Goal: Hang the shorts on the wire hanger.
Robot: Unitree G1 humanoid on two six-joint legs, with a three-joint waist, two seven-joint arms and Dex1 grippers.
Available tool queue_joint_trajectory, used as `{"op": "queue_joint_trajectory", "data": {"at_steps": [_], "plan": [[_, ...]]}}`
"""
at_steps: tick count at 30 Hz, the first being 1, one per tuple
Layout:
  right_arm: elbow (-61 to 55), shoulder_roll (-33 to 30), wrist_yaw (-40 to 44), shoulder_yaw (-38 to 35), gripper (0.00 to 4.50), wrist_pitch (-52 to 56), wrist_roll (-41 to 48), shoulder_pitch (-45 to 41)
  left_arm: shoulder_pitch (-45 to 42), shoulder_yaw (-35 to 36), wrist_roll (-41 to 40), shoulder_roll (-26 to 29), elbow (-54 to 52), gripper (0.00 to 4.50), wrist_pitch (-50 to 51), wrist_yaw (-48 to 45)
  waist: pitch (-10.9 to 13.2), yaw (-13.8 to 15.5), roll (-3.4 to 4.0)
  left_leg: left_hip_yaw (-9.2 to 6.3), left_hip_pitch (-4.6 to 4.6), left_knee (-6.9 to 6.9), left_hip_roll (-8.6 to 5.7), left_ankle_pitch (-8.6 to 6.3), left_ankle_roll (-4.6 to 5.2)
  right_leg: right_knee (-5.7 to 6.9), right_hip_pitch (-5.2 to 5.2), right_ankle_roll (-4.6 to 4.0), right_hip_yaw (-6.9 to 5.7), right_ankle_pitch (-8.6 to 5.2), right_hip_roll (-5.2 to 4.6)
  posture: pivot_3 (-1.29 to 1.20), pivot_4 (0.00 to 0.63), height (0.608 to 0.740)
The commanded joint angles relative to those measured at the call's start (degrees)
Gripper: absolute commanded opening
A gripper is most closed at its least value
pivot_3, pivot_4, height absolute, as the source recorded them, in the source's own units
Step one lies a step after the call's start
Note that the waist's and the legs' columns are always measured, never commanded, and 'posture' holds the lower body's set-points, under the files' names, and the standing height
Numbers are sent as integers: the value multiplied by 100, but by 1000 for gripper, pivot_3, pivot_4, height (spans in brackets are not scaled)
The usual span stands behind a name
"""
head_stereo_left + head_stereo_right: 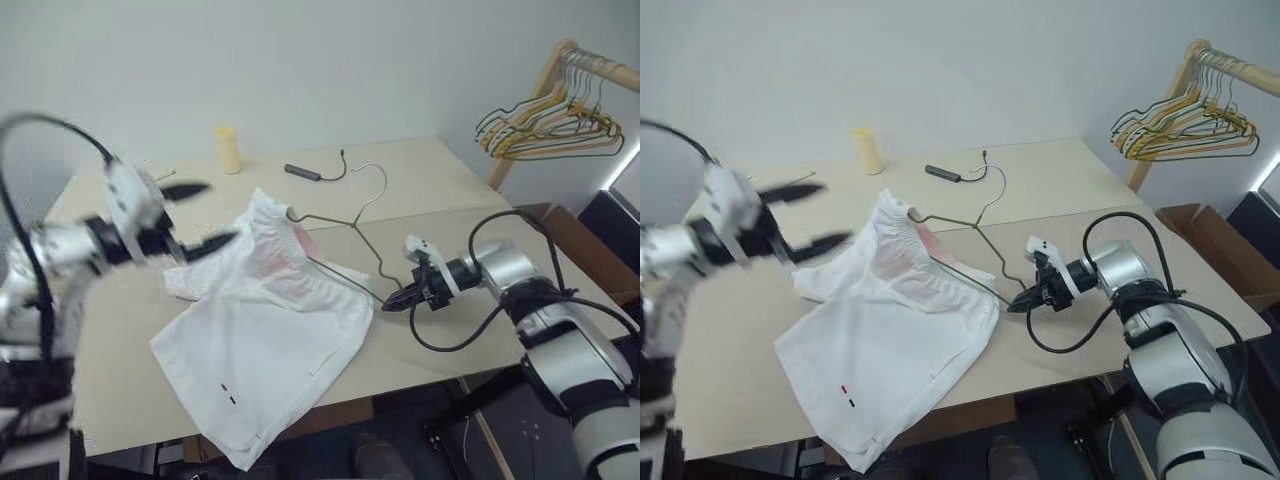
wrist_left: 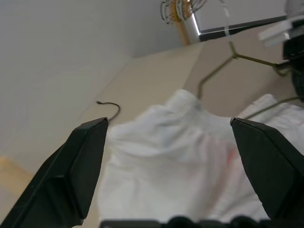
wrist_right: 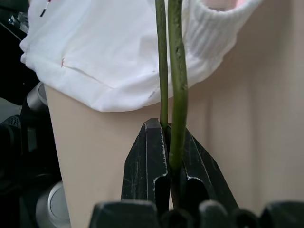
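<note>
The left gripper should next take hold of the shorts by the gathered waistband, which stands bunched up, while the rest of the shorts lies flat.
The white shorts lie spread on the beige table, with the waistband bunched up toward the back and a pink mark on it. The wire hanger lies beside them. Its hook points to the back and its left corner is at the waistband. My right gripper is shut on the wire hanger's right corner, where two wires run between its fingers. My left gripper hovers open above the table left of the shorts, holding nothing.
A yellow cup and a small black device with a cable sit at the back of the table. A wooden rack with coloured hangers stands at the far right. The shorts' hem hangs over the table's front edge.
</note>
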Motion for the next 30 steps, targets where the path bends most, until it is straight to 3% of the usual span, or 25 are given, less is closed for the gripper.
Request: {"op": "queue_joint_trajectory", "data": {"at_steps": [1,6,12,14,21,30], "plan": [[-1124,-116,141,-327,0,116,52,258,-562,20,11,267,727,4480,-302,-433,0,-77,0,-1,-1,0,0,0,0,-1,2,1,-1,-1,0,-134,0,740],[-2651,-204,-11,-619,0,-11,186,1034,-1150,-50,-237,586,1672,4480,-542,-1634,0,-179,-1,-4,1,0,1,0,0,2,3,4,-4,-1,2,-135,0,740],[-2306,338,-662,-425,0,851,-320,556,-1287,115,-693,693,1928,4480,-293,-2369,-1,-296,-2,-4,4,21,2,0,0,21,5,4,-2,-1,4,-137,0,740],[-2089,479,-723,-460,0,1106,-377,281,-1162,68,-628,732,1886,4480,-295,-2402,-1,-293,-2,-6,5,29,2,0,0,32,5,6,-2,-2,4,-127,0,740],[-2317,292,-545,-523,0,412,-555,357,-643,-294,-102,901,1822,4480,-664,-2645,-1,-241,-6,-9,-3,40,0,-2,2,42,1,12,-4,-6,-3,-112,0,740],[-2491,269,-601,-205,0,167,-1158,363,-1040,-1063,634,955,2199,4480,-1272,-3198,-1,-151,-6,-4,-3,46,-1,-2,2,46,0,12,-2,-7,2,-108,0,740]]}}
